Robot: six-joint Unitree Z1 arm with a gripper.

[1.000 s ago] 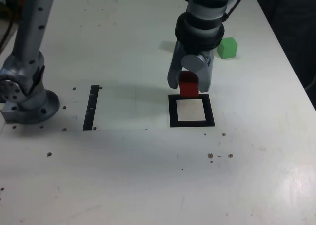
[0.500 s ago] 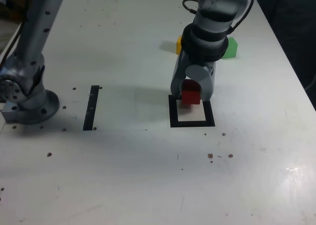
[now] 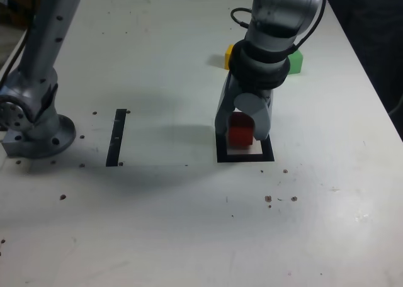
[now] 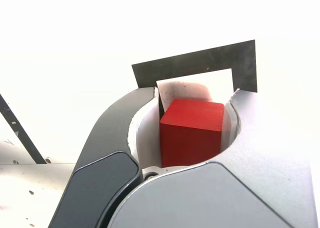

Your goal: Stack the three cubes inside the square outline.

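Note:
My gripper opens now, since the red cube's base sits low inside the square outline (image 3: pixel 245 157) in the exterior view, so the cube would stand.
My gripper (image 3: pixel 242 136) is shut on the red cube (image 3: pixel 240 135), holding it low over the square outline (image 3: pixel 245 157) of black tape. In the wrist view the red cube (image 4: pixel 191 131) sits between the jaws, with the square outline (image 4: pixel 200 63) just beyond it. Whether the cube touches the table I cannot tell. Behind the arm, a yellow cube (image 3: pixel 230 56) shows partly at the exterior view's left of the wrist. A green cube (image 3: pixel 295 61) peeks out at its right.
The arm's base (image 3: pixel 34 133) stands at the exterior view's left edge. A straight black tape strip (image 3: pixel 116 137) lies between the base and the outline. Small dark specks dot the white table (image 3: pixel 189 224).
The gripper has carried the red cube forward and down, from just behind the outline to over its white centre. The yellow cube has come into view behind the arm.

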